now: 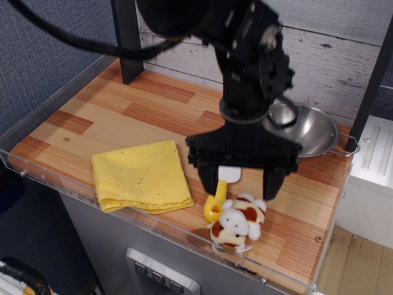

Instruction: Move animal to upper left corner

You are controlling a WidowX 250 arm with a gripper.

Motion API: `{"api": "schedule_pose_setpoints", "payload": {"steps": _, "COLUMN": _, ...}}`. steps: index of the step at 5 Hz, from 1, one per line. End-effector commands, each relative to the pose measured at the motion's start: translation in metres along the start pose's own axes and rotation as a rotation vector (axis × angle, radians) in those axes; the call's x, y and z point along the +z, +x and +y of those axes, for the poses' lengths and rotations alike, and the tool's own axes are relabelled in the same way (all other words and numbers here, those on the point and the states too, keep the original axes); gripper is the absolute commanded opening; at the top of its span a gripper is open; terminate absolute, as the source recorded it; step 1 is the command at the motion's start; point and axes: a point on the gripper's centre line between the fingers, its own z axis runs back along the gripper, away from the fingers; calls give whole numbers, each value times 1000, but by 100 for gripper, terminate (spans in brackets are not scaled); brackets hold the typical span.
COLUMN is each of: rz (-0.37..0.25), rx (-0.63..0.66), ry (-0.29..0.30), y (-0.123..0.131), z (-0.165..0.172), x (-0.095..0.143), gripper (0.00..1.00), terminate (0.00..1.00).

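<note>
My gripper takes hold of the animal (234, 219) next, to move it to the table's corner by the black post.
The animal (238, 222), a small white plush with reddish-brown patches, lies near the table's front right edge, next to the clear plastic rim. My gripper (241, 184) is black and open, its two fingers spread wide just above and behind the animal. It holds nothing. The upper left corner (123, 77) of the striped wood tabletop lies at the far left, where a black post (127, 40) meets the whitewashed plank wall. The arm hides part of the table's middle.
A yellow cloth (141, 176) lies folded at the front left. A yellow-handled white toy knife (216, 200) lies beside the animal, partly under my gripper. A steel bowl (310, 129) stands at the back right. A clear rim (153, 228) edges the table.
</note>
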Motion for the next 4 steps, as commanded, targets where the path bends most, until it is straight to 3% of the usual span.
{"api": "schedule_pose_setpoints", "payload": {"steps": 1, "rz": 1, "rx": -58, "ry": -19, "y": -2, "z": -1, "x": -9, "gripper": 100, "terminate": 0}}
{"api": "schedule_pose_setpoints", "payload": {"steps": 3, "rz": 13, "rx": -108, "ry": -26, "y": -2, "z": -7, "x": -15, "gripper": 100, "terminate": 0}}
{"api": "schedule_pose_setpoints", "payload": {"steps": 4, "rz": 11, "rx": -124, "ry": -28, "y": -2, "z": -8, "x": -16, "gripper": 0, "terminate": 0}}
